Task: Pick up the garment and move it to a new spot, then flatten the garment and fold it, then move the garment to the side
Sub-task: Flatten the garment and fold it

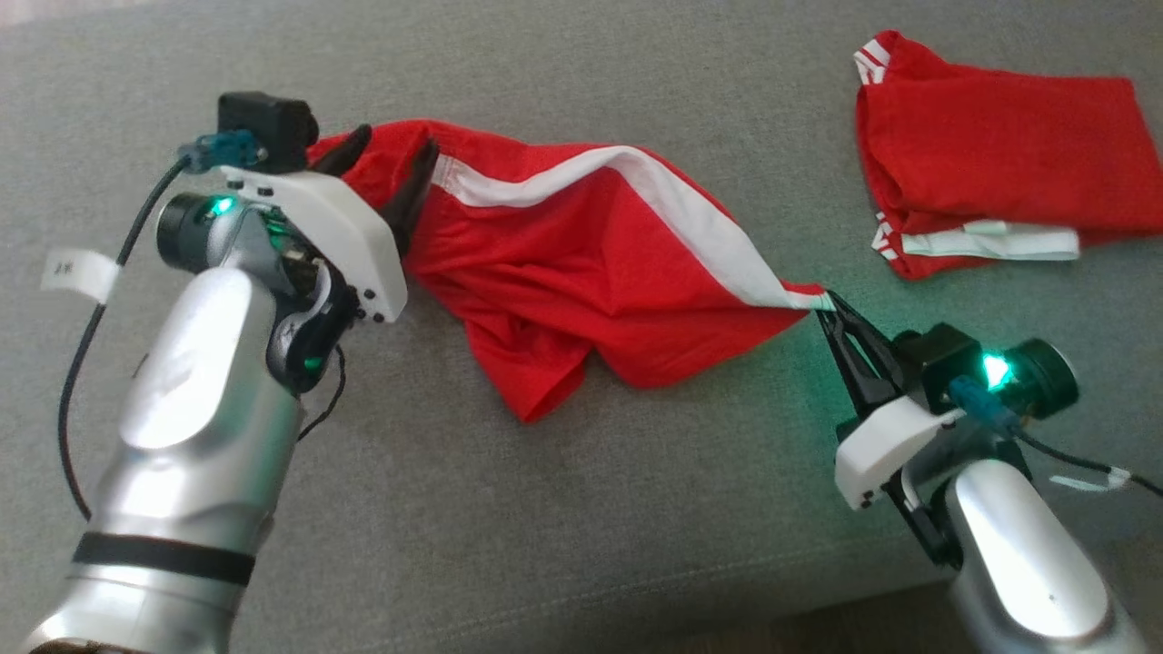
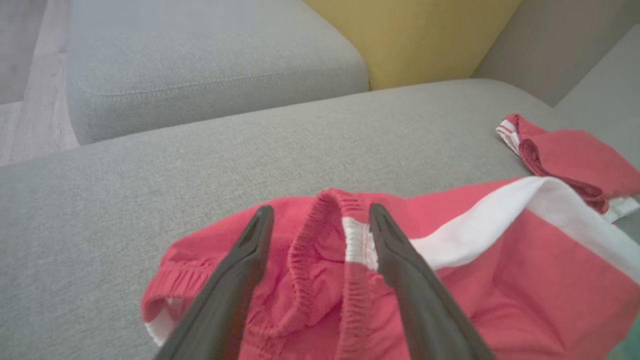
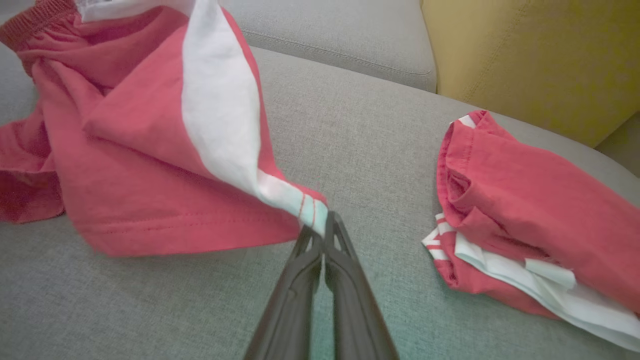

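Observation:
My left gripper grabs the end of their elastic waistband (image 1: 398, 173) next, to stretch the red shorts (image 1: 611, 267) flat for folding.
The garment (image 1: 563, 272) is a pair of red shorts with a white side stripe, lying crumpled on the grey sofa seat (image 1: 545, 509). My left gripper (image 1: 397, 141) stands open over its elastic waistband (image 2: 350, 235), one finger on each side of a raised fold. My right gripper (image 1: 829, 300) is shut on the white striped hem corner (image 3: 305, 202), and the cloth is drawn out in a twisted span between the two ends. In the right wrist view the garment (image 3: 150, 150) rests on the seat, with only that corner held up.
A second red garment (image 1: 990, 173), folded with white trim, lies at the far right of the seat. A yellow cushion (image 3: 525, 55) leans behind it. Another grey cushion (image 2: 215, 55) and wooden floor (image 2: 25, 75) lie beyond. The sofa's front edge (image 1: 818, 609) runs near my right arm.

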Robot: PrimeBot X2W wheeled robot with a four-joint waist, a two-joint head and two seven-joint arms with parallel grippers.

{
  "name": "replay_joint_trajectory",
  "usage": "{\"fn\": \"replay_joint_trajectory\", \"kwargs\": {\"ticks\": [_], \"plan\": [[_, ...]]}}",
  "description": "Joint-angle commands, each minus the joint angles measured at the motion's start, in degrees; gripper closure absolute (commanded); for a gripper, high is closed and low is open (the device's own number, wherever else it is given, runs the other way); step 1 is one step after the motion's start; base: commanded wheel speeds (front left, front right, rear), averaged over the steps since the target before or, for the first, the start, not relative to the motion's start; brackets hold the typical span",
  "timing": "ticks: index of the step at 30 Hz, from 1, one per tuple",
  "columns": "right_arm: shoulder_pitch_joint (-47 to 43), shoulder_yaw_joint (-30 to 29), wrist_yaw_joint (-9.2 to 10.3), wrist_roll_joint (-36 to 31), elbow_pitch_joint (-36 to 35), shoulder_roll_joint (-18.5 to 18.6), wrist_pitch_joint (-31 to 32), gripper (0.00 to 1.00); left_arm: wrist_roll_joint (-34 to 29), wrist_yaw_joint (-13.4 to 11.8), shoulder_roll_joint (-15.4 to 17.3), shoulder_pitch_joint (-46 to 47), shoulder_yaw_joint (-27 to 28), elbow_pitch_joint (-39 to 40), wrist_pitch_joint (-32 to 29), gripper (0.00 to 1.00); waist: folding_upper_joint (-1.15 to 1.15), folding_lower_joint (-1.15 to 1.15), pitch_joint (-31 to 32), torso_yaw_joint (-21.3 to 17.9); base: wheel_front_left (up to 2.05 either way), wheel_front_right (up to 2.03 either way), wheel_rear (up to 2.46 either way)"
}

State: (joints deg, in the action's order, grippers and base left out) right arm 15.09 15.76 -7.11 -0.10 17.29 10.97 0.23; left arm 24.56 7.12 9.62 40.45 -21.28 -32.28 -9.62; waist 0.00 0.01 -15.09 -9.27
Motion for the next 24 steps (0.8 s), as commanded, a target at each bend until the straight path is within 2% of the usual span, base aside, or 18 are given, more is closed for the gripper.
{"fn": "replay_joint_trajectory", "kwargs": {"ticks": [1,12,24], "plan": [[1.7,0.9,-0.37,-0.6,-1.0,-0.6,-1.2,1.00,0.8,0.3,2.5,2.1,0.6,1.9,-1.1,0.00,0.00,-0.01,-0.4,-0.3,0.00,0.00,0.00],[2.9,0.2,-0.37,-1.5,0.7,-1.2,-2.8,1.00,3.7,0.4,3.2,2.2,-2.9,3.3,-2.3,0.00,0.00,-0.01,-2.3,-0.2,0.00,0.00,0.00],[3.4,0.3,-0.37,-1.8,1.7,-1.7,-3.1,1.00,4.3,0.4,2.8,4.2,-4.4,0.3,-1.2,0.00,0.00,-0.01,-2.4,-0.8,0.00,0.00,0.00]]}}
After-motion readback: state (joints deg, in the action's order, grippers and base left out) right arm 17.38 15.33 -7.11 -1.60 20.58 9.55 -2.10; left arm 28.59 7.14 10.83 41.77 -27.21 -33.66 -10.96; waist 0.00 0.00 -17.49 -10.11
